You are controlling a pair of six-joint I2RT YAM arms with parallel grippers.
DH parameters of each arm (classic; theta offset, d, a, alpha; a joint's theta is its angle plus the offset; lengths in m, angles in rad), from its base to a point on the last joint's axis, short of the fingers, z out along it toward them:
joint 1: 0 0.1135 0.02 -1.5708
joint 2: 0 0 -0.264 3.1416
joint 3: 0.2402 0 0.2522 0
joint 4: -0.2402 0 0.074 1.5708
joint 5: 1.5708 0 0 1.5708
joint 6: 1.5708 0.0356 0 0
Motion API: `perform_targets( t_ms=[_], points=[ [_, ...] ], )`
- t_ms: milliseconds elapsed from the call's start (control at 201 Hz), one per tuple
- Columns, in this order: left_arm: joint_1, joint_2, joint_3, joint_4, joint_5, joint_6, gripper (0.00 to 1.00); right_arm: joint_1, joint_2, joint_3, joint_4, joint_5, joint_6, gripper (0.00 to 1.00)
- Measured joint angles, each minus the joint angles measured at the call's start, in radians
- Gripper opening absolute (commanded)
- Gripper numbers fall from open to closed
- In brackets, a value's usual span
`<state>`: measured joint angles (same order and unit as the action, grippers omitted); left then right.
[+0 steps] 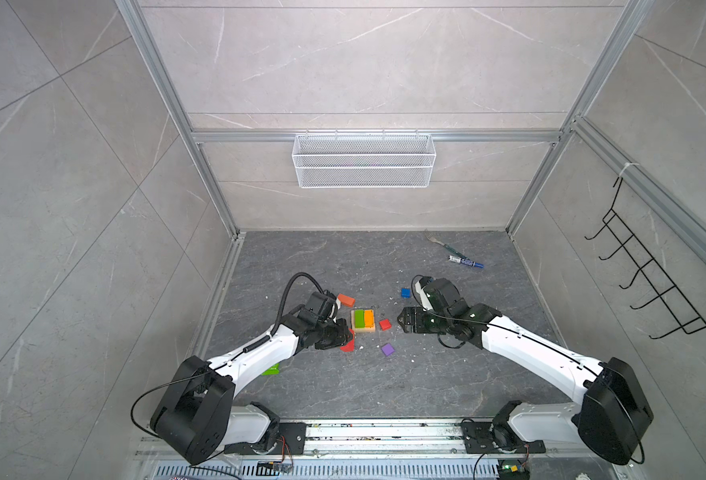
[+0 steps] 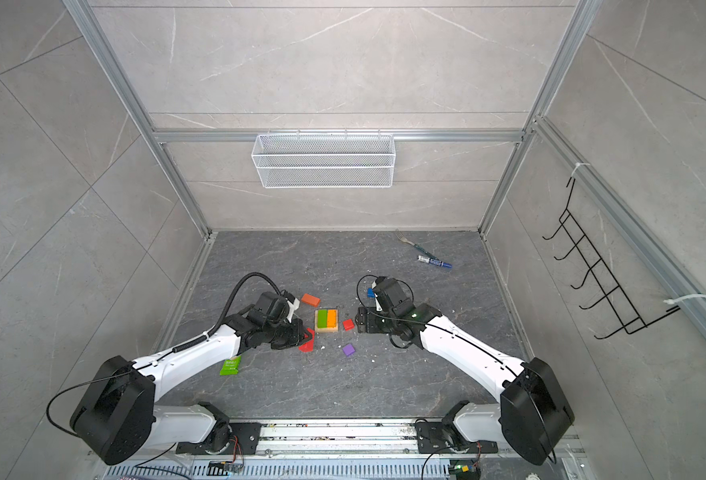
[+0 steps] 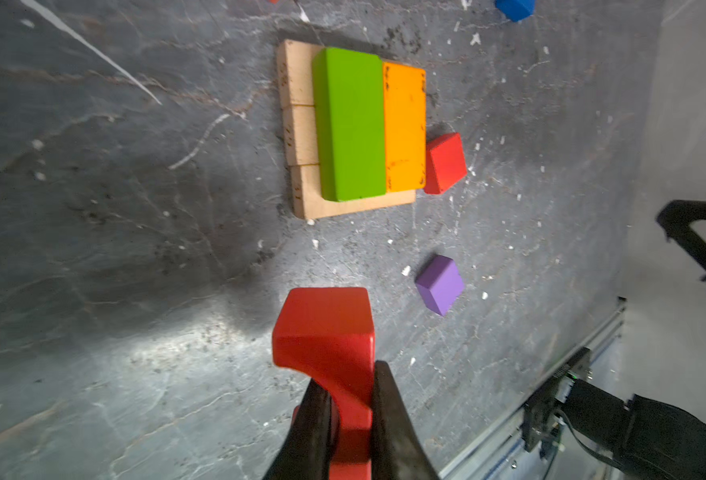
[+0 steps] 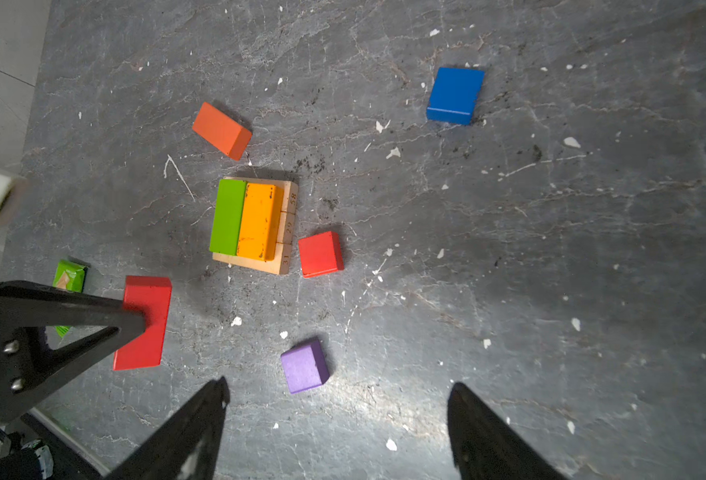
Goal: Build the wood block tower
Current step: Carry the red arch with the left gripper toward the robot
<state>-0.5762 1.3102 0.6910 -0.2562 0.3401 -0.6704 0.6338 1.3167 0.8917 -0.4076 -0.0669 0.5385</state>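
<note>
My left gripper should keep hold of the red arch and first move about 5 cm back toward my base and about 4 cm down, to set it beside the purple cube (image 1: 387, 349). It's too early to let go: still above the table, the arch would fall if released now.
The tower (image 1: 362, 320) (image 4: 256, 224) is a tan base (image 3: 301, 124) with a green bar and an orange bar side by side on top. My left gripper (image 3: 349, 378) is shut on a red arch (image 3: 326, 324) (image 1: 348, 345), held just left of and nearer than the tower. My right gripper (image 4: 339, 388) (image 1: 401, 322) hangs open and empty to the right. A red cube (image 1: 385, 324) (image 4: 321, 254) lies beside the base, a purple cube (image 1: 387, 349) (image 4: 303, 365) nearer me. A blue block (image 4: 454, 95) and an orange-red bar (image 4: 222, 130) lie behind.
A green snack wrapper (image 2: 230, 365) lies under my left arm. A blue marker (image 1: 465, 262) and a fork (image 1: 436, 241) lie at the back right. A wire basket (image 1: 364, 160) hangs on the back wall. White crumbs dot the dark floor.
</note>
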Motion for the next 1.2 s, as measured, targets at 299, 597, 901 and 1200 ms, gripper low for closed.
perform_targets(
  t_ms=[299,597,901,1200],
  points=[
    [-0.077,0.012,-0.113,0.166,0.122,-0.065,0.0,0.0,-0.027,-0.019,0.003,0.003,-0.031,0.88],
    [-0.117,0.146,-0.146,0.404,0.214,-0.12,0.0,0.0,-0.039,-0.029,0.016,0.003,-0.046,0.99],
    [-0.144,0.251,-0.174,0.613,0.265,-0.177,0.0,0.0,-0.056,-0.048,0.037,-0.016,-0.055,0.99],
    [-0.144,0.347,-0.212,0.837,0.311,-0.249,0.0,0.0,-0.056,-0.048,0.046,-0.027,-0.061,0.99]
  ],
)
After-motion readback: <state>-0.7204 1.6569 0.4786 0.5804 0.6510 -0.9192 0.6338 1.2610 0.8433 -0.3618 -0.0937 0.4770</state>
